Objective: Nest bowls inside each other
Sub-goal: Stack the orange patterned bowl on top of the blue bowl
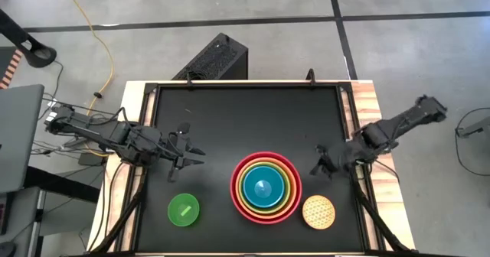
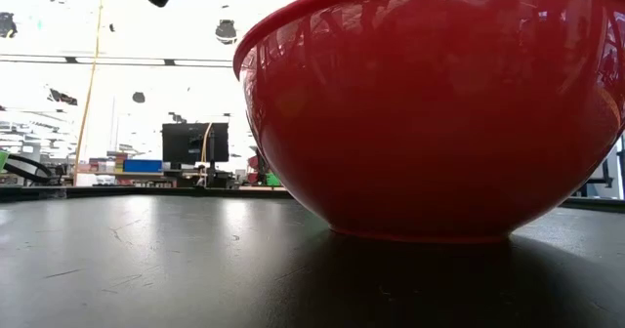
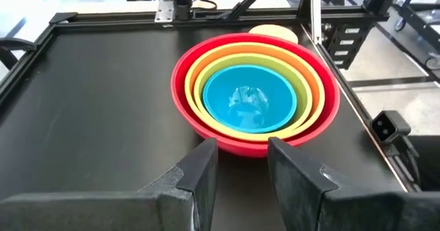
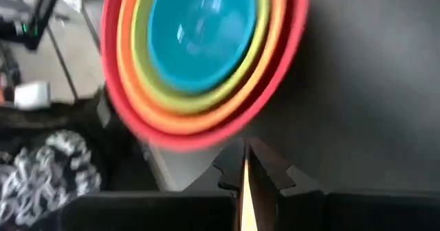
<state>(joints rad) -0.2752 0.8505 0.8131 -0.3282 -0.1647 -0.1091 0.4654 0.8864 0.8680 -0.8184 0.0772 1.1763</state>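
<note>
My right gripper is going to grab the tan dotted bowl by its rim (image 1: 331, 212) next, to nest the tan dotted bowl inside the blue bowl (image 1: 262, 187).
Four bowls sit nested near the table's front: blue (image 1: 265, 187) in olive-green, in orange, in the large red bowl (image 1: 239, 203), which rests on its base (image 2: 420, 232). A small bright green bowl (image 1: 184, 210) stands to its left and a tan dotted bowl (image 1: 318, 212) to its right, each apart from the stack. My left gripper (image 1: 193, 156) hovers open, left of the stack and pointing at it (image 3: 240, 152). My right gripper (image 1: 321, 165) hovers shut, right of the stack (image 4: 245, 150). Neither holds anything.
The black table top (image 1: 245, 119) has a raised dark frame and wooden side strips (image 1: 375, 112). A black box (image 1: 216, 58) stands on the floor beyond the far edge. The far half of the table is bare.
</note>
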